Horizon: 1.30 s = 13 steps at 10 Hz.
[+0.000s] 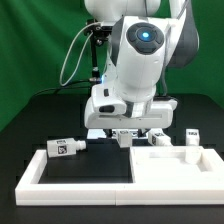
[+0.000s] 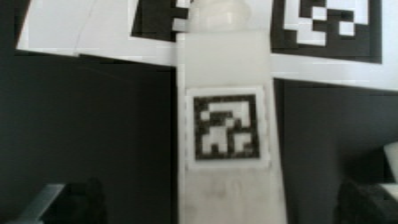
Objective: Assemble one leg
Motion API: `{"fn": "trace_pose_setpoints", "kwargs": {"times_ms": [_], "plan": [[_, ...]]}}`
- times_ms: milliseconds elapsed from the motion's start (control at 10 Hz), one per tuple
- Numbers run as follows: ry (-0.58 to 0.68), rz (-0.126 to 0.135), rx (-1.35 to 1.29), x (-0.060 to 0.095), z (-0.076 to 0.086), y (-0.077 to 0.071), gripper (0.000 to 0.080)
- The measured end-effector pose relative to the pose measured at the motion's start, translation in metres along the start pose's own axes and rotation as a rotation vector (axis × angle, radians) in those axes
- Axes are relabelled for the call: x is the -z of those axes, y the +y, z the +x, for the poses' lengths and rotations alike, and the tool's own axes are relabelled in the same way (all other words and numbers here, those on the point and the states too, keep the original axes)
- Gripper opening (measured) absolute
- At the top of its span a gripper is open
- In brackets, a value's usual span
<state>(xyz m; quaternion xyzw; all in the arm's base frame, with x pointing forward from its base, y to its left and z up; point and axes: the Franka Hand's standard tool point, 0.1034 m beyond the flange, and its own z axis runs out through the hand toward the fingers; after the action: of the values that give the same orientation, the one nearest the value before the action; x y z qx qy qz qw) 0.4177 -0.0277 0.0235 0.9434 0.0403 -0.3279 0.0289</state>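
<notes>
My gripper grips the white leg by its tagged body (image 2: 226,128) next, so its narrow end stays free to go into the tabletop panel.
In the wrist view a white leg (image 2: 228,110) with a black-and-white tag on its side lies lengthwise on the black table, straight between my fingers. My gripper (image 2: 217,205) is open. Its dark fingers (image 2: 43,203) stand well apart from the leg on both sides and do not touch it. In the exterior view my gripper (image 1: 127,137) is low over the table at the middle, and the hand mostly hides this leg. Another leg (image 1: 67,147) lies at the exterior view's left. Two more legs (image 1: 160,141) (image 1: 192,137) are at its right.
The leg's far end lies against a flat white board with large tags (image 2: 98,32), apparently the marker board. A large white tabletop panel (image 1: 178,166) lies at the front right. A white frame wall (image 1: 40,170) borders a black patch at the front left.
</notes>
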Motion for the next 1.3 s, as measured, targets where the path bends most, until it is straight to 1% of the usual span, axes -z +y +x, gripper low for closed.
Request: {"fn": "trace_pose_setpoints", "kwargs": {"times_ms": [100,200,300,400,500,600,800,900,1000,1200,1300], "plan": [[-0.088,0.005,-0.004,0.002,0.001,0.001,0.0649],[-0.188,0.016,-0.013,0.008,0.001,0.003,0.0649],[-0.285,0.021,-0.016,0.007,-0.004,0.003,0.0649],[-0.377,0.026,-0.020,0.010,-0.006,0.003,0.0649],[-0.422,0.026,-0.024,0.012,-0.002,0.005,0.0649],[-0.397,0.022,-0.023,0.011,0.005,0.006,0.0649],[-0.399,0.022,-0.023,0.009,0.004,0.006,0.0649],[-0.382,0.017,-0.021,0.000,0.007,0.004,0.0649],[-0.381,0.013,-0.017,-0.009,0.006,0.001,0.0649],[-0.383,0.012,-0.013,-0.009,0.005,0.000,0.0649],[-0.384,0.012,-0.013,-0.009,0.005,0.000,0.0533]]}}
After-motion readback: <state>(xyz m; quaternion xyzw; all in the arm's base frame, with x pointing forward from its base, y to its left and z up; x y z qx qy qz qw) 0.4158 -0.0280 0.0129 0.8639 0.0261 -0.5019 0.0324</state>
